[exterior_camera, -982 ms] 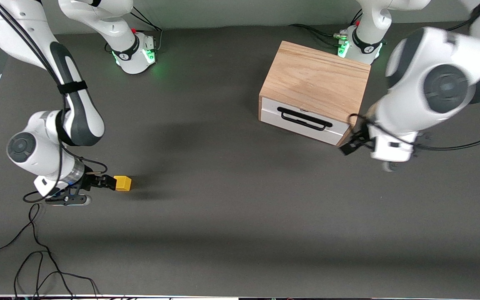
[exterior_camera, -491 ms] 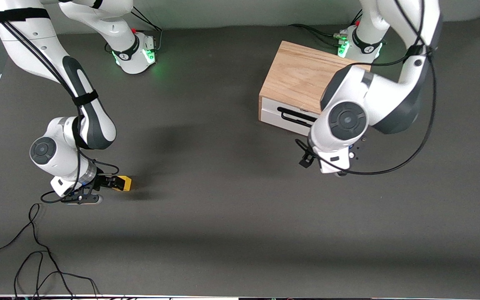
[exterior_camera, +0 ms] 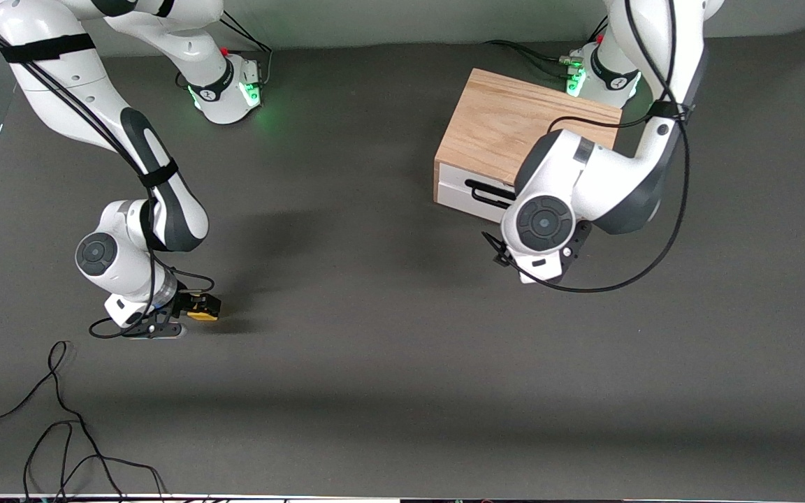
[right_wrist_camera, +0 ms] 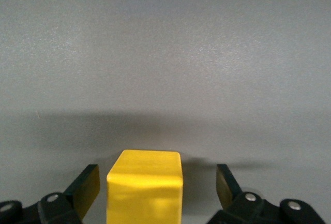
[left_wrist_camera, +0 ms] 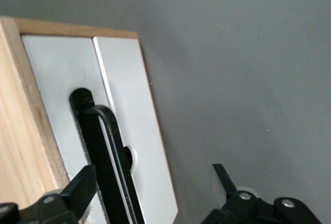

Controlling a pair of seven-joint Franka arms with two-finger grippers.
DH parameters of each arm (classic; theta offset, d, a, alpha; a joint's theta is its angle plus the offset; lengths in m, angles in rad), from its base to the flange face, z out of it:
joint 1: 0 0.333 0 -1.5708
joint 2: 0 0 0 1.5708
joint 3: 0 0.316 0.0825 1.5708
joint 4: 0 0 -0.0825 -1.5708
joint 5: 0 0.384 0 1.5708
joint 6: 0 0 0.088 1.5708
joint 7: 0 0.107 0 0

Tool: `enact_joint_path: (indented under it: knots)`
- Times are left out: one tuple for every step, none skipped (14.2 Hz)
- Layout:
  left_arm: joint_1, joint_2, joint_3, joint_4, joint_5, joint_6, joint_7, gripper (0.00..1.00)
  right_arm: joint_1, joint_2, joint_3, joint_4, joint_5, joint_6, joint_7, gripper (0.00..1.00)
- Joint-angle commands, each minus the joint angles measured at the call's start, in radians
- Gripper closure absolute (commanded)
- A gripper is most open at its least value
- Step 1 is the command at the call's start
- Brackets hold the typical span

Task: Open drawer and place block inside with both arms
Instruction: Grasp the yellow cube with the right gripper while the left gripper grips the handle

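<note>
My fingers are beside the yellow block (exterior_camera: 208, 312) (right_wrist_camera: 146, 182), low over the mat, so they would hold it if they closed now. I need to close my right gripper on it now.
The drawer (exterior_camera: 460, 196) sits shut in the light-wood box (exterior_camera: 507, 126), its white front and black wire handle (exterior_camera: 484, 188) partly covered by the left arm's wrist (exterior_camera: 544, 223). In the left wrist view my left gripper (left_wrist_camera: 152, 182) is open just in front of the drawer front (left_wrist_camera: 129, 110), with the handle (left_wrist_camera: 103, 151) between its fingers, close to one of them. The yellow block (exterior_camera: 208, 312) rests on the table toward the right arm's end. My right gripper (exterior_camera: 198, 308) is open and low around the block (right_wrist_camera: 146, 182), with a gap at each finger (right_wrist_camera: 85, 185).
Loose black cables (exterior_camera: 60, 433) lie on the table near the front camera at the right arm's end. The two green-lit arm bases (exterior_camera: 224, 91) (exterior_camera: 602, 73) stand along the table's back edge. The dark mat (exterior_camera: 374, 335) is bare between block and box.
The left arm has swung in from its end of the table to in front of the drawer. The right gripper has come down so its fingers straddle the block.
</note>
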Motion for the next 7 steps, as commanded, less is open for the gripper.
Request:
enact_joint_path:
  knots:
    - [-0.034,-0.03,0.015,-0.078,-0.012,0.023,-0.052,0.01,0.003,-0.008,0.001,-0.019,-0.011,0.024,-0.01,0.0]
    - [-0.032,-0.036,0.015,-0.101,-0.012,0.026,-0.051,0.01,0.003,-0.008,0.002,-0.019,-0.011,0.023,-0.01,0.0]
    - [-0.031,-0.045,0.015,-0.125,-0.011,0.038,-0.051,0.01,0.003,-0.008,0.002,-0.02,-0.011,0.023,-0.011,0.0]
    - [-0.032,-0.059,0.015,-0.159,-0.011,0.06,-0.051,0.01,0.003,-0.008,0.002,-0.025,-0.011,0.023,-0.011,0.01]
    - [-0.034,-0.076,0.015,-0.199,-0.011,0.095,-0.051,0.01,0.003,-0.009,0.002,-0.026,-0.011,0.021,-0.011,0.05]
    - [-0.034,-0.082,0.015,-0.225,-0.011,0.124,-0.051,0.01,0.003,-0.009,0.002,-0.026,-0.011,0.021,-0.016,0.08]
    - [-0.034,-0.081,0.013,-0.228,-0.011,0.134,-0.051,0.01,0.003,-0.009,0.002,-0.026,-0.011,0.021,-0.017,0.11]
